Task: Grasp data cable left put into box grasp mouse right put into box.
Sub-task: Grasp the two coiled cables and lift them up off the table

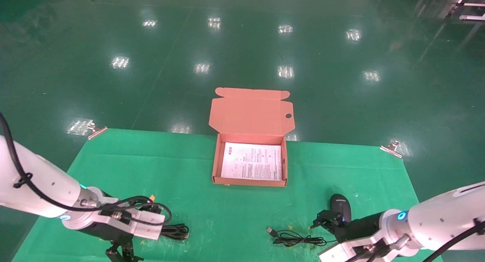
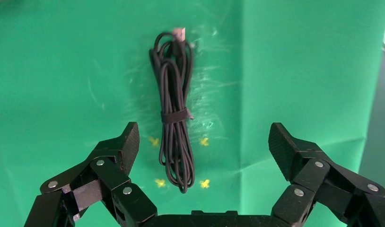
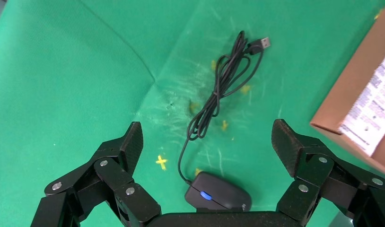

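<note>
My left gripper grabs the data cable by its strapped middle [image 2: 174,117] next, where its parts are gathered, since slack loops fan out at both its ends.
The data cable [image 2: 174,113], a black bundle tied with a strap and ending in a pale plug, lies on the green cloth; it also shows in the head view [image 1: 176,231]. My left gripper [image 2: 205,135] is open above it, the bundle between the fingers and nearer one of them. The black mouse [image 3: 219,191] with a blue light lies under my open right gripper [image 3: 207,135], its thin cord [image 3: 219,90] trailing away. In the head view the mouse [image 1: 340,205] is at the front right. The open cardboard box [image 1: 216,159] stands at the middle back, holding only its white sheet.
The green cloth [image 1: 151,171] covers the table, held by metal clips [image 1: 96,131] at the back corners. The box lid [image 1: 250,114] lies open away from me. Yellow cross marks [image 2: 205,183] surround the cable's spot. A box corner [image 3: 342,104] shows in the right wrist view.
</note>
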Available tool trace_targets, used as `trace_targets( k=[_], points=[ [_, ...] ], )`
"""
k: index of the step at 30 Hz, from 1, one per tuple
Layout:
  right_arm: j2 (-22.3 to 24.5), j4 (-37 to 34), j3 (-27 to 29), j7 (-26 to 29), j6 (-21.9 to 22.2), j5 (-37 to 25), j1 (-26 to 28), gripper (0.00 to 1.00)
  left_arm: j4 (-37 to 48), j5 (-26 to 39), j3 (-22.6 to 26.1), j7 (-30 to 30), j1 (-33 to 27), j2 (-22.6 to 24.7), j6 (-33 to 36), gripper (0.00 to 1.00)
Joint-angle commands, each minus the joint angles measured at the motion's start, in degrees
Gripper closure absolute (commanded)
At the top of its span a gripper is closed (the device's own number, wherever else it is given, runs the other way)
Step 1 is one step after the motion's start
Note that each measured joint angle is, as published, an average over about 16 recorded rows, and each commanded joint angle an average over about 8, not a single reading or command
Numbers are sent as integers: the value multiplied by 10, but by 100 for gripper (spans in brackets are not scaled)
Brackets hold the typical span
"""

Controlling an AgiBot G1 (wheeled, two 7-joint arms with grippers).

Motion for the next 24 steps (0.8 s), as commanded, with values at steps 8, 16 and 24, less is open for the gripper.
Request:
trace_targets(
  k=[8, 16, 24],
  points=[
    [-21, -64, 5, 27, 33, 3, -20, 0, 120, 7, -8, -2, 9, 29, -59, 0],
    [-53, -166, 13, 17, 45, 29, -18, 0, 220, -5, -19, 13, 13, 57, -104, 0],
    [-87, -233, 10, -25, 84, 18, -14, 0, 302, -12, -23, 47, 10, 85, -129, 0]
  ],
)
